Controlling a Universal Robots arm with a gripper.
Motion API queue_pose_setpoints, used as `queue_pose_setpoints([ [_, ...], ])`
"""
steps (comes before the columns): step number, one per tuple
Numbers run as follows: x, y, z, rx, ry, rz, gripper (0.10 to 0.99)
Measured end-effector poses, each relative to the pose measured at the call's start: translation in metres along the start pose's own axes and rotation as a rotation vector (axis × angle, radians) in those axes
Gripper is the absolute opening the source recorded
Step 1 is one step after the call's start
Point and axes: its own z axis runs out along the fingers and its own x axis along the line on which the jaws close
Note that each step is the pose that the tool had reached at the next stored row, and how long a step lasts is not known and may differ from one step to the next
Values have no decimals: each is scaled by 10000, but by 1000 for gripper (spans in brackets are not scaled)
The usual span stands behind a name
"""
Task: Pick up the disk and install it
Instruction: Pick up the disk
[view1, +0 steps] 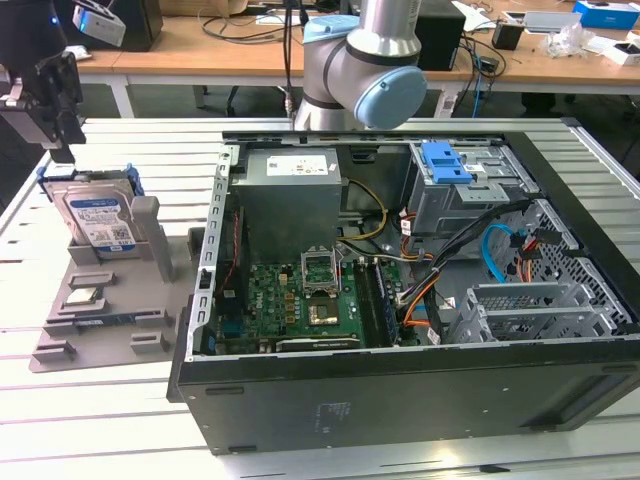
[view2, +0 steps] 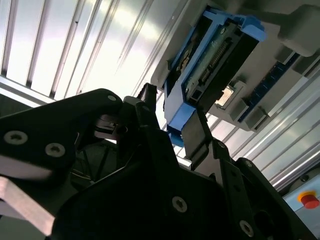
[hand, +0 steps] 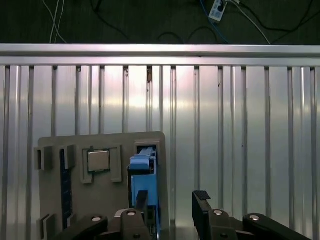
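Observation:
The disk goes in the computer case, so I should grab its blue-railed top edge (view1: 88, 174).
The disk (view1: 98, 217) stands on edge in a slot of the grey holder (view1: 110, 320) at the exterior view's left, its white-and-blue label facing the camera and blue rails along its edges. My black gripper (view1: 62, 135) hangs just above its top far corner, apart from it. In the first wrist view the disk (hand: 144, 170) shows edge-on below one finger (hand: 141, 199), while the gripper (hand: 171, 201) is open with bare table in the gap. In the second wrist view the disk (view2: 210, 62) sits beyond the open gripper (view2: 170, 117).
An open computer case (view1: 400, 400) lies at the exterior view's right, with a grey power-supply box (view1: 290, 190), a metal cage with a blue latch (view1: 445, 165) and a motherboard (view1: 310, 300). The holder also carries a processor chip (hand: 98, 160). The arm's base (view1: 365, 60) stands behind the case.

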Motion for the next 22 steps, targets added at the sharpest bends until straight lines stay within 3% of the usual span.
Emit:
queue_pose_setpoints([
  [2, 82, 4, 2, 0, 21, -33, 482],
  [6, 173, 5, 18, 4, 90, -204, 482],
  [8, 174, 3, 51, 5, 106, -528, 482],
  [13, 173, -7, 163, 6, 107, -539, 482],
  [22, 171, -39, 299, 5, 135, -565, 482],
])
